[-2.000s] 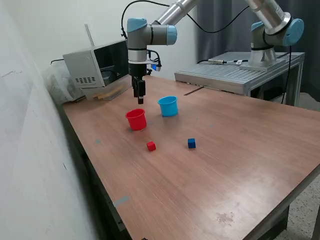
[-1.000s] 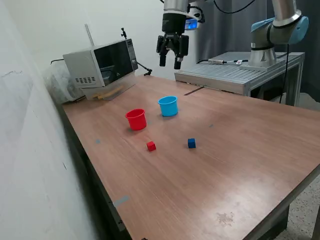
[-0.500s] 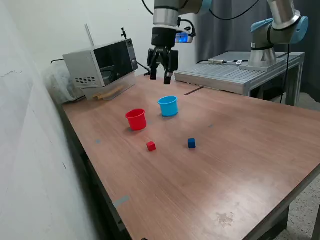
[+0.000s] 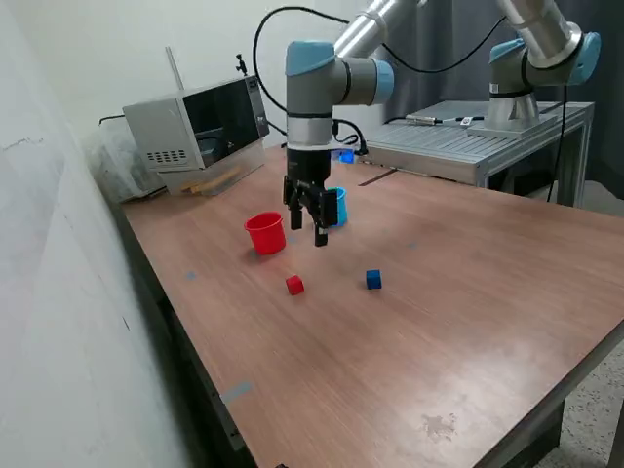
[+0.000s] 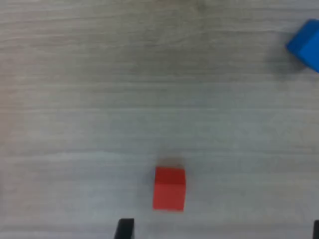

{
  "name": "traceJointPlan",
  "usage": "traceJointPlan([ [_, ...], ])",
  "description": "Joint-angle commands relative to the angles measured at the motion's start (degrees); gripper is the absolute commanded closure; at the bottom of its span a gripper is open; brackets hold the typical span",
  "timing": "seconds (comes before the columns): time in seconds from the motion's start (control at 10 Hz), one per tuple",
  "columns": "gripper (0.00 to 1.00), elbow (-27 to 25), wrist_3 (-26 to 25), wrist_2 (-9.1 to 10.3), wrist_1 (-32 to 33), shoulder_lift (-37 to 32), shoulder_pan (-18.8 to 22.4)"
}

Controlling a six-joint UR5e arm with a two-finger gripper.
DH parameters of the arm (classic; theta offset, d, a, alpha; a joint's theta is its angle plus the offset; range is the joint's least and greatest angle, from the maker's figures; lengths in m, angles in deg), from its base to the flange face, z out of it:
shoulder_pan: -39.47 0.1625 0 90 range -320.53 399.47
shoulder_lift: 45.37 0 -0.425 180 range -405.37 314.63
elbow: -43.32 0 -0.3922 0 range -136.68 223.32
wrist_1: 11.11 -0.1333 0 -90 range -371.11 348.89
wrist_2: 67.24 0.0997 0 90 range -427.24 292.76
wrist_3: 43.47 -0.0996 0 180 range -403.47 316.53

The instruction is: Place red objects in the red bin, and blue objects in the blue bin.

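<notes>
I will next pinch the tiny red cube (image 4: 294,285) by its two opposite sides with my gripper, and then I will drop the cube into the red bin (image 4: 264,233).
A tiny red cube (image 4: 294,285) (image 5: 169,188) lies on the wooden table, with a tiny dark blue cube (image 4: 373,280) (image 5: 305,45) to its right in the exterior view. Behind them stand the red cup (image 4: 265,233) and the light blue cup (image 4: 337,207); the arm partly hides the blue one. My gripper (image 4: 308,230) (image 5: 219,233) hangs open and empty above the table, roughly over the red cube and in front of the cups. Only its fingertips (image 5: 123,228) show at the wrist picture's edge. I cannot see inside either cup.
A microwave (image 4: 195,125) sits at the table's back on the exterior view's left, beside the wall. A grey metal bench (image 4: 458,144) with my own arm's base (image 4: 531,73) stands behind on the exterior view's right. The table's front edge (image 4: 507,444) runs across the exterior view's lower right corner.
The gripper was already open above the table near the red cup, then moved across, staying open. It has now come partway down, open, roughly above the red cube. The cubes and cups have not moved.
</notes>
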Motion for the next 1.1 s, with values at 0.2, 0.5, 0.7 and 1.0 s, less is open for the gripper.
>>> traceJointPlan([
  [0.2,0.00,4.86,0.02,0.08,1.76,6.63,-0.01],
  [0.5,0.00,6.89,0.03,0.00,2.38,9.54,-0.10],
  [0.7,0.00,7.42,0.03,0.00,2.47,9.99,-0.19],
  [1.0,0.00,8.13,0.03,0.00,2.91,10.08,-0.80],
])
